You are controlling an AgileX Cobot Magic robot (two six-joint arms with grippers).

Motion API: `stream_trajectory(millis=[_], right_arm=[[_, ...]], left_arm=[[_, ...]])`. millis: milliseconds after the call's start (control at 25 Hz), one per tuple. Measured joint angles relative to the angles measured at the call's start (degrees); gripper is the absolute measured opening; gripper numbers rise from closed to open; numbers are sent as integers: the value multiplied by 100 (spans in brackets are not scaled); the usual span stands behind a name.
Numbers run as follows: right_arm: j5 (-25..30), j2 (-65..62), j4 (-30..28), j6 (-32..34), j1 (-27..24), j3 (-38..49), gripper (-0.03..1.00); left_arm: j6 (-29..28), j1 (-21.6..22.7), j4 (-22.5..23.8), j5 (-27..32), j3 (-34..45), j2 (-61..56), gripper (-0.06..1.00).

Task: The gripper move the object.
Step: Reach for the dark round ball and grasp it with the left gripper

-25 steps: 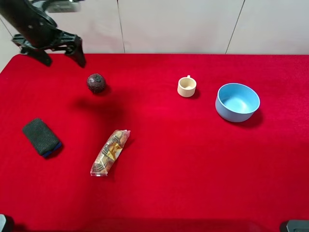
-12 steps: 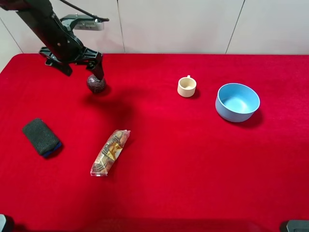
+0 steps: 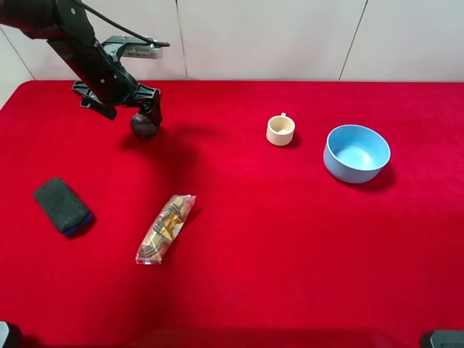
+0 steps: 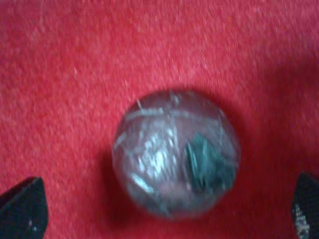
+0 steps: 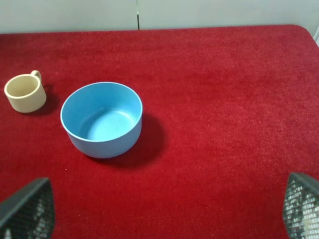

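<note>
The left gripper grabs the dark maroon ball point(image 4: 175, 152) by its round sides next, to move it. The ball keeps its green patch point(image 4: 210, 164) free.
The dark maroon ball point(image 3: 144, 126) with a cracked pattern rests on the red cloth at the back left. My left gripper point(image 3: 133, 114) is open and lowered over it, one black finger on each side, not touching as far as I can see. In the left wrist view the ball point(image 4: 175, 152) fills the middle, blurred, between the two fingertips point(image 4: 22, 209) of the left gripper point(image 4: 164, 211). My right gripper point(image 5: 164, 211) is open and empty, hovering above the cloth short of the blue bowl point(image 5: 101, 118).
A cream cup point(image 3: 280, 130) and the blue bowl point(image 3: 356, 152) stand at the back right. A dark grey-green sponge block point(image 3: 63, 206) lies at the left. A clear snack packet point(image 3: 165, 228) lies in front of the ball. The wall runs behind the table point(image 3: 290, 254).
My left arm has swung right and come down from the back left corner; its open fingers now straddle the ball. The ball and the other things have not moved.
</note>
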Motion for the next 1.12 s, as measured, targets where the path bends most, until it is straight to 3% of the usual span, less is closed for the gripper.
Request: stream_trajectory(millis=[720, 920, 1120], right_arm=[[0, 0, 0, 0, 0, 0, 69], [0, 0, 0, 0, 0, 0, 69], [0, 0, 0, 0, 0, 0, 69]], left_arm=[[0, 0, -23, -715, 0, 540, 94], [0, 0, -35, -721, 0, 551, 83], [0, 0, -42, -721, 0, 551, 62]])
